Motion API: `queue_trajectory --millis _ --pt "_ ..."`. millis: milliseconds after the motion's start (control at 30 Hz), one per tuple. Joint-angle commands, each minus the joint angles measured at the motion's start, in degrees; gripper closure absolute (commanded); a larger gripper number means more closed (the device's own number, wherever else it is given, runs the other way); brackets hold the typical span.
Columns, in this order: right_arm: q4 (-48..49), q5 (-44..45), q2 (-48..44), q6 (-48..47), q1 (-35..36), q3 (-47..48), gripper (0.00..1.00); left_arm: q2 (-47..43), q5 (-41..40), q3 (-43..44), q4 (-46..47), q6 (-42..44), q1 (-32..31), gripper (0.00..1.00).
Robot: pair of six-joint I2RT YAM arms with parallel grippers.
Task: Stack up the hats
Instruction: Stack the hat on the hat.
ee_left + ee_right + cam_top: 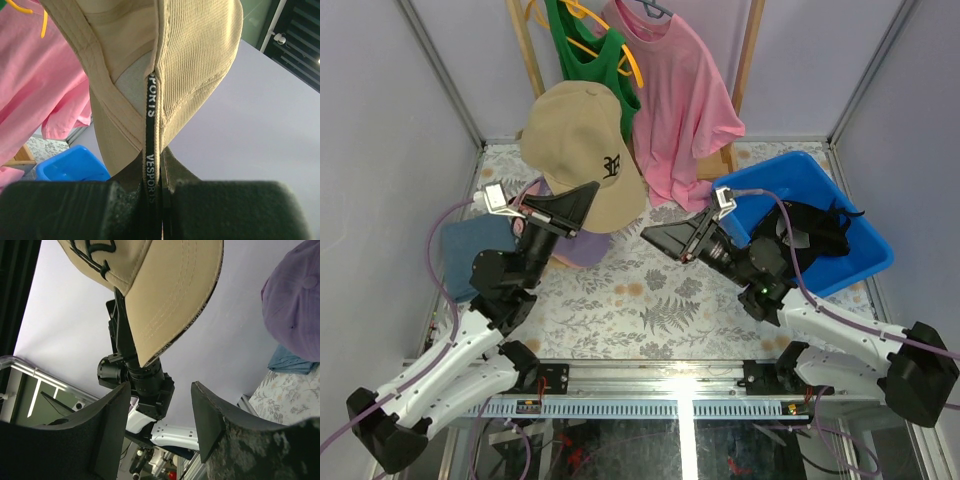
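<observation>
My right gripper will next grab the tan cap by the edge of its visor, so the cap's open underside stays free to stack over the lavender cap (582, 247).
My left gripper (588, 192) is shut on the rim of the tan cap (582, 145) and holds it up in the air above the table; the cap has a black emblem. In the left wrist view the jaws pinch the tan cap (200, 60) at its black inner band. Below it a lavender cap (582, 247) lies on the table, beside a dull blue folded cloth (470, 250). A black cap (817, 232) lies in the blue bin (790, 175). My right gripper (650, 236) is open and empty, pointing left toward the tan cap (170, 295) and the lavender cap (295, 305).
A pink T-shirt (675, 100) and a green tank top (588, 50) hang on a wooden rack at the back. The blue bin stands at the right, close behind my right arm. Metal frame posts and purple walls enclose the floral-covered table (650, 300).
</observation>
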Motion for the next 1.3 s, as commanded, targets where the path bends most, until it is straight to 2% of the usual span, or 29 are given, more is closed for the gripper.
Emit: queue_trajectory --millis 0,367,500,600,733,900,1033,1267 --pt "6.8 3.6 2.2 -1.8 2.8 3.5 0.41 -1.3 -2.4 -0.8 3.3 1.4 0.3 1.00" --pt "13.4 4.3 11.7 0.2 5.6 9.5 0.41 -3.0 -1.8 -4.0 5.3 1.1 0.2 1.00" --pt "15.0 4.5 14.8 0.9 6.0 11.4 0.45 -3.2 -1.5 -5.1 6.4 0.2 0.2 1.00" --pt "15.9 5.1 16.8 1.5 6.3 12.0 0.52 -4.4 -1.0 -6.6 7.7 0.1 0.2 1.00" --pt "18.0 6.6 18.7 2.3 6.3 11.0 0.69 -5.7 -0.9 -8.7 9.0 0.0 0.2 1.00" --pt "21.1 6.6 21.6 3.8 6.1 9.1 0.89 -8.8 -2.1 -10.7 6.8 1.9 0.2 1.00" --pt "22.9 4.5 24.5 4.4 5.4 9.7 1.00 -12.8 -3.6 -11.6 2.8 4.5 0.2 1.00" --pt "32.6 1.6 32.1 8.6 4.2 10.2 1.00 -15.7 -4.4 -10.7 -3.1 7.6 0.2 0.96"
